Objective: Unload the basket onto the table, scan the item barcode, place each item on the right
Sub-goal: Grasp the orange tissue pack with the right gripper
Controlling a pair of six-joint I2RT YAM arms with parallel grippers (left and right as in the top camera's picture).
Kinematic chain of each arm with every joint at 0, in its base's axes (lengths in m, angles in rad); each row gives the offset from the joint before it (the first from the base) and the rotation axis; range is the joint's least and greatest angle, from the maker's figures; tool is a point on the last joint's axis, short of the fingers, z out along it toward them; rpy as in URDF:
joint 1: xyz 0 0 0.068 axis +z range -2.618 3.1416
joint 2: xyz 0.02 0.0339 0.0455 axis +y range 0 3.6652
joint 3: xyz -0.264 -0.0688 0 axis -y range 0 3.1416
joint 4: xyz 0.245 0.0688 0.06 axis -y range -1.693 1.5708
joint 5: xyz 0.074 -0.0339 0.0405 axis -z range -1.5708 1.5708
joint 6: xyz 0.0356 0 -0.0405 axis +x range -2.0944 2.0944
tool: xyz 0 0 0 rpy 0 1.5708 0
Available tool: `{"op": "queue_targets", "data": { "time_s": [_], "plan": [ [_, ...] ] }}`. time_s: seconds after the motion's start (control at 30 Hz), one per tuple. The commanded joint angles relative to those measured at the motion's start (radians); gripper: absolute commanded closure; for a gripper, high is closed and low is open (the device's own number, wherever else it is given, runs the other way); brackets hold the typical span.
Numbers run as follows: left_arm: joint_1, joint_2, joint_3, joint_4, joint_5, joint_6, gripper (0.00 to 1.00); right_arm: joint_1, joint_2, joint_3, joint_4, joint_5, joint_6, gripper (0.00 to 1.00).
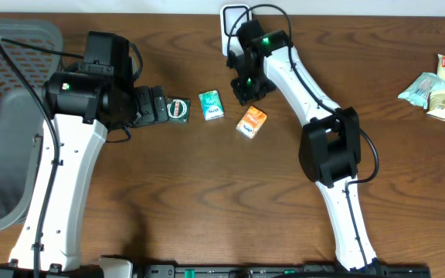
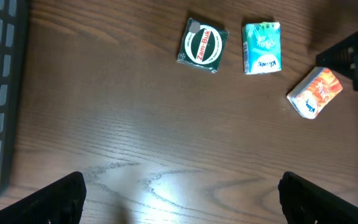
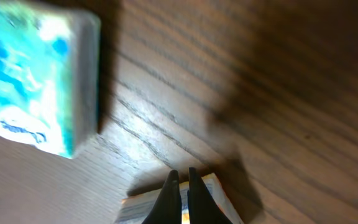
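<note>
My right gripper's fingers are shut above the orange pack's far end (image 1: 251, 122). They reopen next, then go down to the pack's middle.
Three small items lie on the wooden table: a green round-label Zam-Buk box (image 1: 178, 109) (image 2: 202, 46), a teal tissue pack (image 1: 212, 105) (image 2: 262, 47) (image 3: 39, 81) and an orange pack (image 1: 251, 121) (image 2: 314, 92). My left gripper (image 1: 157, 106) (image 2: 182, 202) is open, just left of the green box, with bare table between its fingers. My right gripper (image 1: 247, 91) (image 3: 182, 177) is shut, its tips hovering over the end of the orange pack (image 3: 219, 196); nothing shows between them.
A grey basket (image 1: 14, 116) fills the left edge. A white device sits at the back, partly hidden behind the right arm. Snack packets (image 1: 443, 89) lie at the far right.
</note>
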Motion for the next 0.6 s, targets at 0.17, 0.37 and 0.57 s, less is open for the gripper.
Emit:
{"op": "queue_targets", "data": {
  "time_s": [0.17, 0.37, 0.57],
  "plan": [
    [0.002, 0.000, 0.003, 0.000, -0.006, 0.003, 0.02, -0.011, -0.007, -0.096, -0.159, 0.216, 0.028, 0.99],
    [0.002, 0.000, 0.003, 0.000, -0.006, 0.003, 0.02, -0.021, -0.044, -0.056, -0.443, 0.162, 0.117, 0.99],
    [0.002, 0.000, 0.003, 0.000, -0.006, 0.003, 0.02, 0.003, -0.098, -0.057, -0.445, 0.133, 0.089, 0.92]
  ]
}}
